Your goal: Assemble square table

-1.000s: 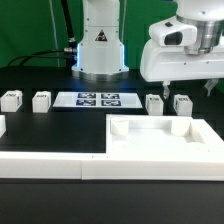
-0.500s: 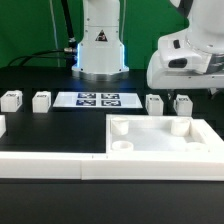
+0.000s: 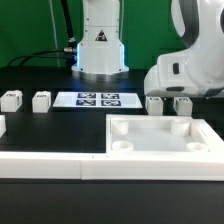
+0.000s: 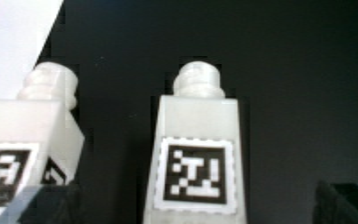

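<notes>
My fingers reach down beside the tagged body of the white leg and would hold the leg if they closed now, so my gripper needs to close on it.
The square table's top (image 3: 160, 141) is a white slab with round corner sockets, lying flat at the front right. Four short white legs with tags lie behind it: two at the exterior view's left (image 3: 11, 99) (image 3: 41, 100) and two at its right (image 3: 153, 102) (image 3: 182, 103). My gripper (image 3: 184, 95) hangs low over the right pair. In the wrist view it (image 4: 197, 206) is open, and one leg (image 4: 199, 140) lies centred between the dark fingertips (image 4: 350, 200) with a gap on each side. The neighbouring leg (image 4: 34, 115) lies just outside the jaws.
The marker board (image 3: 98, 99) lies flat between the two pairs of legs. A long low white border wall (image 3: 50, 166) runs along the front edge. The robot's base (image 3: 98, 50) stands at the back centre, with cables beside it.
The arm has come down and slightly toward the exterior view's right, from above the table to just over the right pair of legs. The jaws have stayed open.
</notes>
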Tool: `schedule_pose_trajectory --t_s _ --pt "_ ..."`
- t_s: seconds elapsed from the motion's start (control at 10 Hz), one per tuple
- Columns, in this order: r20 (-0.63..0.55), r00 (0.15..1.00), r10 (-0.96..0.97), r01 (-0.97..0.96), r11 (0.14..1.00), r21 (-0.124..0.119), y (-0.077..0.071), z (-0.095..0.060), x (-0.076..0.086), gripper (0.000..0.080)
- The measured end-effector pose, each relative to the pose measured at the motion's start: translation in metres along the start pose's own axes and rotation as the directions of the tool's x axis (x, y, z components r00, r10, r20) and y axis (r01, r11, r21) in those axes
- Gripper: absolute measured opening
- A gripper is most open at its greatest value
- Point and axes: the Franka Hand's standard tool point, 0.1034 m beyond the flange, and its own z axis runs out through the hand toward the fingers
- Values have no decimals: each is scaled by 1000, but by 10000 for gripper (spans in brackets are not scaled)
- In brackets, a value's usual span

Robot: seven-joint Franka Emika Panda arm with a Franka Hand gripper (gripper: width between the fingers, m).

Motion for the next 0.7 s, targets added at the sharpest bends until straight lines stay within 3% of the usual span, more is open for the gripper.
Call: schedule_pose_trajectory --t_s 0.2,0.5,0.7 --pt "9 1000 12 -12 1000 -1 1 4 1 649" --pt "9 1000 12 -12 1000 -2 1 4 1 286" --pt "9 1000 12 -12 1000 -2 1 4 1 288"
